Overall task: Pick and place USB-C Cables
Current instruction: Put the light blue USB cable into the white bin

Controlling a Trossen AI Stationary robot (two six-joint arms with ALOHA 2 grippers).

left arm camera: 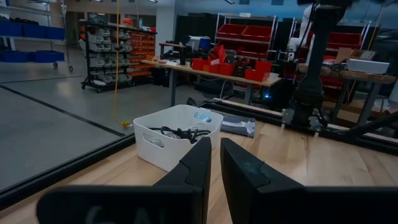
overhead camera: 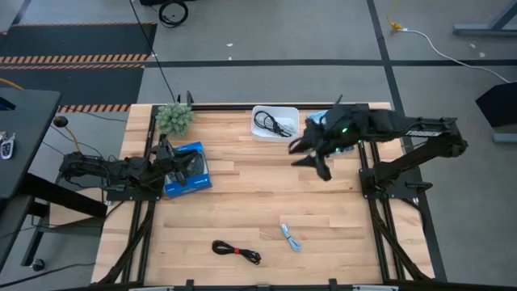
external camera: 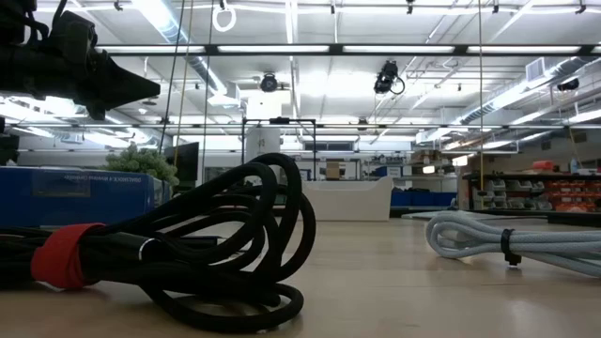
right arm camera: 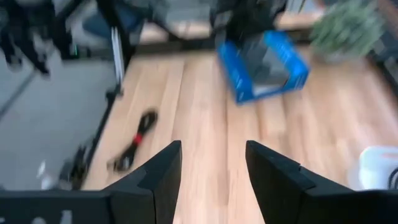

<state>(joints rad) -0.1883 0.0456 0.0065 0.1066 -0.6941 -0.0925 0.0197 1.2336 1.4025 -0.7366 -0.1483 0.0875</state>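
Note:
My right gripper will next take hold of the light blue cable with the black tie, so the cable can go in the white bin.
A white bin stands at the table's far edge with the plain black cable coiled inside. The black cable with the red tie lies flat near the near edge. The light blue cable lies just right of it. I cannot make out the white cable. My right gripper hangs open above the table, right of the bin and near side of it, touching nothing. My left gripper waits shut over the blue box.
A blue box lies at the table's left under my left arm. A small green plant stands at the far left corner. A flat grey-blue item lies right of the bin. Bare wood spans the table's middle.

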